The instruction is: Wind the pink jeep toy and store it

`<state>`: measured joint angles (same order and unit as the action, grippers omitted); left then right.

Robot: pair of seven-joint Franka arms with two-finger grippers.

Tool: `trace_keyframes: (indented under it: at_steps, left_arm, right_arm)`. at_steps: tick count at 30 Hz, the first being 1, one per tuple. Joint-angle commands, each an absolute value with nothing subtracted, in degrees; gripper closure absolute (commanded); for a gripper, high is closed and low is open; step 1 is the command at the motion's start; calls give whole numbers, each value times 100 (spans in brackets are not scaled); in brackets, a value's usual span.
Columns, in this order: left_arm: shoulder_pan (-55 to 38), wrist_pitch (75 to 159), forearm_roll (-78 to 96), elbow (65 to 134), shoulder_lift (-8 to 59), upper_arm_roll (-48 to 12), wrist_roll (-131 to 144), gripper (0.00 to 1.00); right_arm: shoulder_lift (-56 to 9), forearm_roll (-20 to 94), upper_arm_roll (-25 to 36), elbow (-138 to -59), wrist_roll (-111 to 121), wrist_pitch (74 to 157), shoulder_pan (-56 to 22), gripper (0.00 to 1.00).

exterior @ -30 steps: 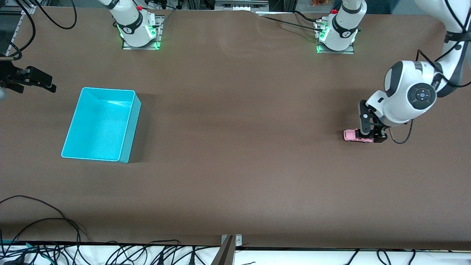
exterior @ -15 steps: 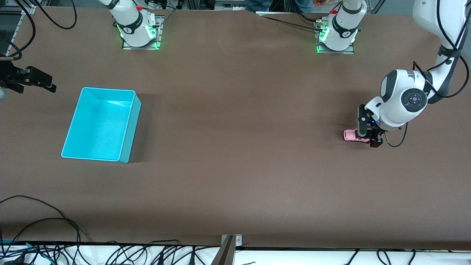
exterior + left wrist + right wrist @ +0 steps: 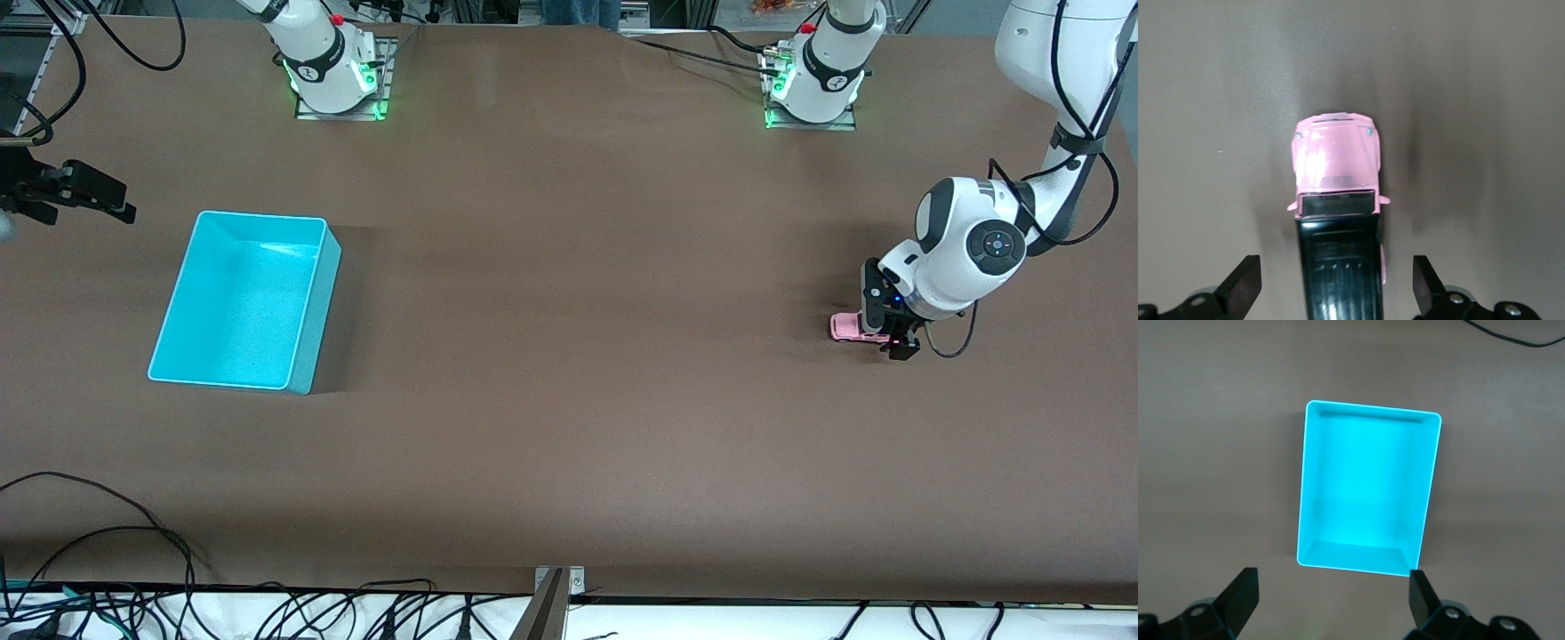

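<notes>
The pink jeep toy has the fingers of my left gripper reaching down on either side of its black roof, so my left gripper should close. Closing now would hold it.
The pink jeep toy (image 3: 846, 326) stands on the brown table at the left arm's end; its pink hood and black roof (image 3: 1337, 167) fill the left wrist view. My left gripper (image 3: 889, 329) is low over its rear half, open, and its two fingers (image 3: 1245, 283) straddle the black roof with a gap on each side. The turquoise bin (image 3: 307, 302) sits empty toward the right arm's end. My right gripper (image 3: 120, 206) waits open in the air beside the bin, at that end of the table, with nothing between its fingers (image 3: 1241, 593).
The bin's wall (image 3: 1313, 487) shows from above in the right wrist view. Cables (image 3: 107, 533) lie along the table edge nearest the front camera. The two arm bases (image 3: 333, 76) stand at the table's farthest edge.
The left arm has come down closer onto the jeep, its fingers still apart. The jeep, the bin and the right arm have not moved.
</notes>
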<state>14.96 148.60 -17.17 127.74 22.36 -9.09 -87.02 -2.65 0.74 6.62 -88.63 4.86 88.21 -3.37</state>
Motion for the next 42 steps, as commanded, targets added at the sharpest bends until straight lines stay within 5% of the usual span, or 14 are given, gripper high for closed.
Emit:
trace_keyframes:
  at_steps: [1, 12, 42]
  left_arm:
    - [1564, 14950, -1881, 12841, 2223, -967, -8920, 29]
    - [1521, 14933, -1872, 12832, 2276, -976, -9053, 88]
    - [2346, 14924, -1881, 12411, 2733, -932, -9658, 86]
  right_arm:
    - [-299, -9, 650, -8754, 413, 8771, -360, 0]
    - [-299, -9, 650, -8754, 413, 8771, -360, 0]
    - [-299, -9, 650, -8754, 413, 8771, -360, 0]
